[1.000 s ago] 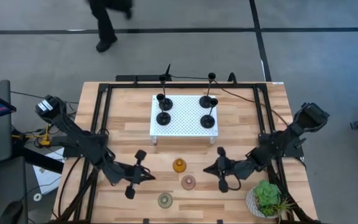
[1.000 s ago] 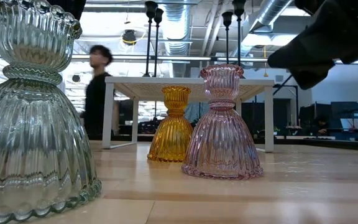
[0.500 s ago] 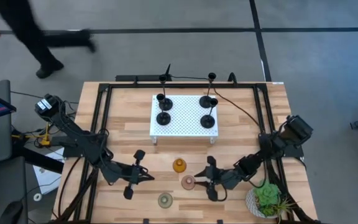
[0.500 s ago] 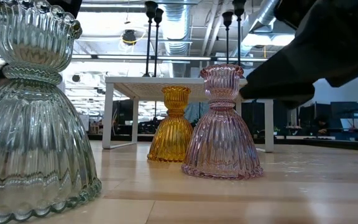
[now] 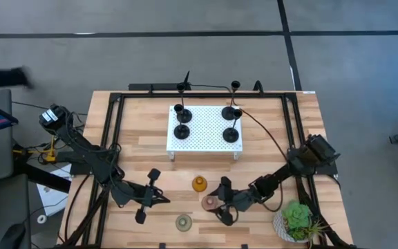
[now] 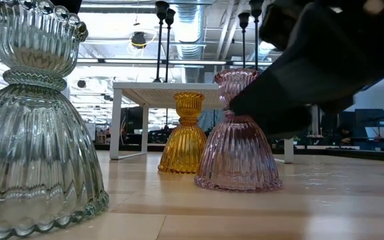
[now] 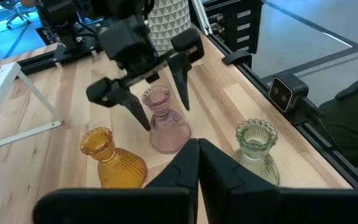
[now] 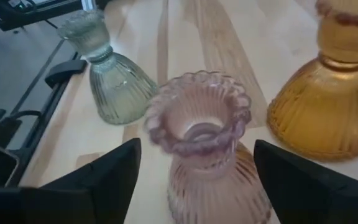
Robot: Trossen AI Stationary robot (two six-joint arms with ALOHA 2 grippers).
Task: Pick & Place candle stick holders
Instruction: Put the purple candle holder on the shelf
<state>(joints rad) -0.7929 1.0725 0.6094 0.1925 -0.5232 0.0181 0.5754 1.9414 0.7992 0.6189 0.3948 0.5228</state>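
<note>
My right gripper needs to move the pink glass candle holder to the white platform, so next it should grab the candle holder by its narrow neck (image 8: 205, 157).
Three ribbed glass candle stick holders stand on their bases on the wooden table: amber (image 5: 199, 184), pink (image 5: 209, 202) and pale green (image 5: 184, 222). Several black candle stick holders stand on the white perforated platform (image 5: 204, 144) farther back. My right gripper (image 5: 217, 202) is open, and its fingers stand on either side of the pink holder's neck (image 8: 201, 124) without touching it. My left gripper (image 5: 162, 199) is shut and hangs above the table to the left of the glass holders, with nothing in it (image 7: 197, 152).
A potted plant (image 5: 297, 220) stands at the near right corner, close in front of my right arm. Black frame rails (image 5: 116, 131) run along the table's left, right and far sides. The amber holder (image 8: 328, 106) and the green holder (image 8: 107, 74) stand close to the pink one.
My right gripper has moved toward the table's left edge and down to the pink holder, opening wide on the way; its fingers now flank that holder. A person beyond the far edge has walked off to the left.
</note>
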